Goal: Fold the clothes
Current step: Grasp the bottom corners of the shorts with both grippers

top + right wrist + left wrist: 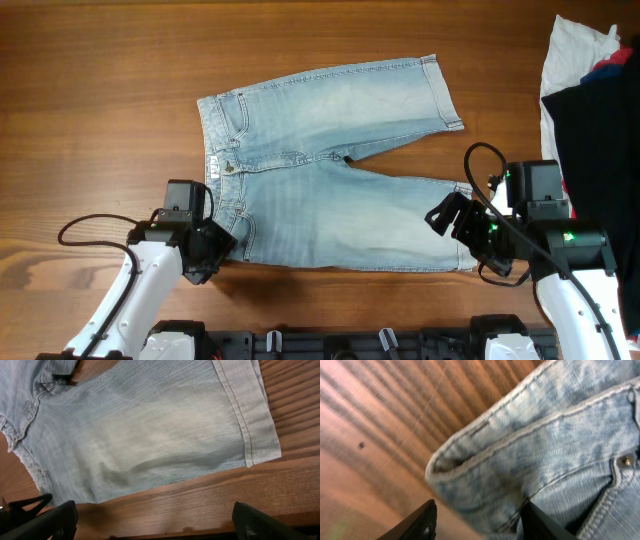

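Observation:
The left gripper will next grab the denim shorts [330,170] at the near corner of the waistband, so that the near leg can then fold over the far one.
The light blue denim shorts [330,170] lie flat on the wooden table, waistband to the left, legs to the right. My left gripper [222,243] is open at the near waistband corner [470,460], which lies between its fingers [477,522]. My right gripper [448,215] is open above the near leg's hem. In the right wrist view the near leg [150,425] and its hem fill the top, and the open fingers [150,520] hang over bare wood just beside the leg's edge.
A pile of white, dark navy and red garments [590,90] sits at the right edge of the table [100,90]. The table's front edge lies just below both arms.

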You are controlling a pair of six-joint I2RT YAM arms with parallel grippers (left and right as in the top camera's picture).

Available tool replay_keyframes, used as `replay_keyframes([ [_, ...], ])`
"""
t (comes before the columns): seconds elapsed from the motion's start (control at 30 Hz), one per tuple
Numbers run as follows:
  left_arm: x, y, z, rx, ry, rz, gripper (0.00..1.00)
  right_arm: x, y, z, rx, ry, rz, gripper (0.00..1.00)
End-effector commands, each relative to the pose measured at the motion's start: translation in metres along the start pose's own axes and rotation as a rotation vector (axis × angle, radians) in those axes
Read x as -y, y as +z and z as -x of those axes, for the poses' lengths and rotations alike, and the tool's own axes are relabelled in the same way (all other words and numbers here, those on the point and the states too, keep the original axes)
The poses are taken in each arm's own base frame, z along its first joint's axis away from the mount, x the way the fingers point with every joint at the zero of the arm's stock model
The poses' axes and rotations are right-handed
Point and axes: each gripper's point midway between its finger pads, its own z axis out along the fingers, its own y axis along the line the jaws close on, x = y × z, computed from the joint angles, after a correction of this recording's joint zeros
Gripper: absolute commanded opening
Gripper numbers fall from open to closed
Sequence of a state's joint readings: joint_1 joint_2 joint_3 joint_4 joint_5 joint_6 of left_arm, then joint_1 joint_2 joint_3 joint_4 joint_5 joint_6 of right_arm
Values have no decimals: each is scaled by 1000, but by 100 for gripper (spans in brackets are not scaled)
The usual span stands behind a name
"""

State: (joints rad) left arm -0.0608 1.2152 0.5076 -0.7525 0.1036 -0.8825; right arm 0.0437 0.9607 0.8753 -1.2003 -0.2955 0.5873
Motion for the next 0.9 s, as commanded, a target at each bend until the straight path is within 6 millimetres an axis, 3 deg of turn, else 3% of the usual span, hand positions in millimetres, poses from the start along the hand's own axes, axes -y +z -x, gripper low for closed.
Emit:
replay_keyframes([
  [0.0,-5,11,2,33,-18,-2,51,-1,0,-5,-18,17,10,100],
  [0.13,-3,12,4,40,-16,-13,9,4,0,-13,-48,55,-10,100],
  [0.17,-3,12,4,41,-15,-16,4,4,0,-13,-49,55,-11,100],
  [0.33,13,8,-1,2,10,-86,4,7,6,-14,-54,153,-19,100],
  [0.47,27,-3,9,40,58,-123,4,23,30,-26,-96,261,-51,99],
  [0.7,21,-4,11,50,57,-88,4,42,60,-36,-109,421,-88,92],
  [0.77,10,-3,11,59,52,-36,4,43,67,-34,-95,463,-78,85],
  [0.8,3,-3,11,65,50,-5,4,46,75,-33,-86,502,-72,74],
  [0.87,3,-3,11,65,49,-5,4,51,83,-36,-87,524,-74,64],
])
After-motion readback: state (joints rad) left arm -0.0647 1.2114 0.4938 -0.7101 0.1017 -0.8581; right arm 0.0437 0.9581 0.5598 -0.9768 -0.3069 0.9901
